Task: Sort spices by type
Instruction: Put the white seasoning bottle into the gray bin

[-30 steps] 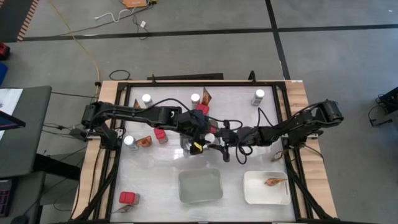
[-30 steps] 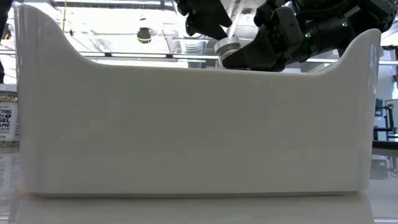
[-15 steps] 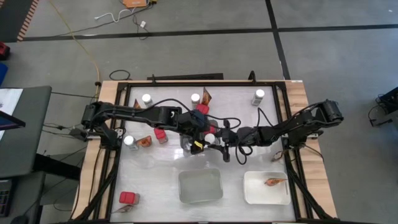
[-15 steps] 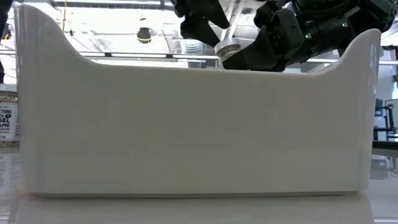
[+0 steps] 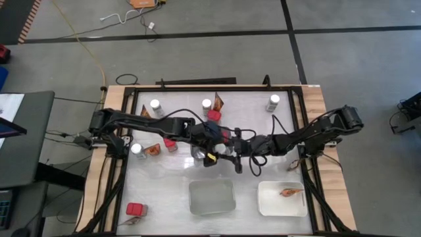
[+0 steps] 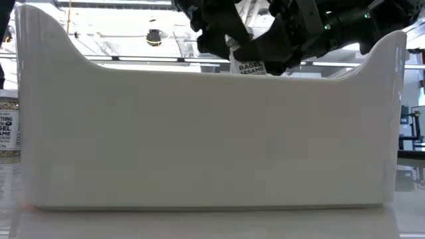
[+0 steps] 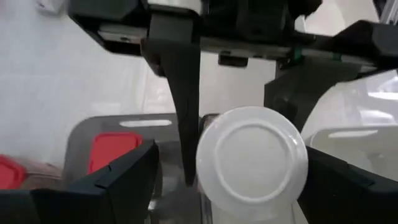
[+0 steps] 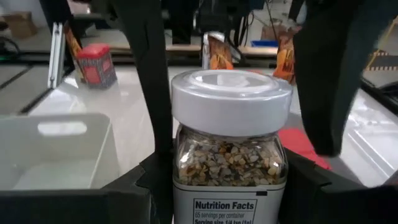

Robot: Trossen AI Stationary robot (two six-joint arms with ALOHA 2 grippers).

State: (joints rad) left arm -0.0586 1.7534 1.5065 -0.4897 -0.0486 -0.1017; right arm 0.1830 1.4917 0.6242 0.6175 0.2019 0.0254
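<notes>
My left gripper's fingers are on both sides of the round white lid (image 7: 252, 155). My left gripper should close now, and it would hold the lid.
A clear spice jar (image 8: 229, 143) with a round white lid (image 7: 252, 155) and a printed label (image 6: 251, 66) is held up over the table's middle (image 5: 222, 149). My right gripper (image 8: 227, 193) reaches in from the table's right (image 5: 231, 150) and is shut on it. My left gripper (image 7: 239, 177) comes from the left (image 5: 214, 146) and stands open above the jar. Its two fingers (image 8: 152, 81) hang on either side of the lid with gaps showing. Other jars (image 5: 155, 104), red containers (image 5: 214, 116) and orange-brown packets (image 5: 151, 149) lie scattered on the table. My right gripper pinches the jar's glass body (image 8: 186, 186) below the lid between its two fingers (image 8: 134, 196), one on each side. The fingers come nearly level from the table's right. The jar stands upright, lid on top; its foot lies outside every frame.
A grey tray (image 5: 212, 196) and a white tray (image 5: 282, 199) holding one packet (image 5: 288, 192) stand at the near edge. The white tray's wall (image 6: 199, 133) fills the low view. More jars (image 5: 273, 102) stand at the far edge, and a red container (image 5: 136, 209) sits near left.
My left gripper has opened wider and sunk toward the jar, so that its fingers now straddle the lid. My right gripper has kept its hold on the jar, whose label now shows above the tray wall in the low view.
</notes>
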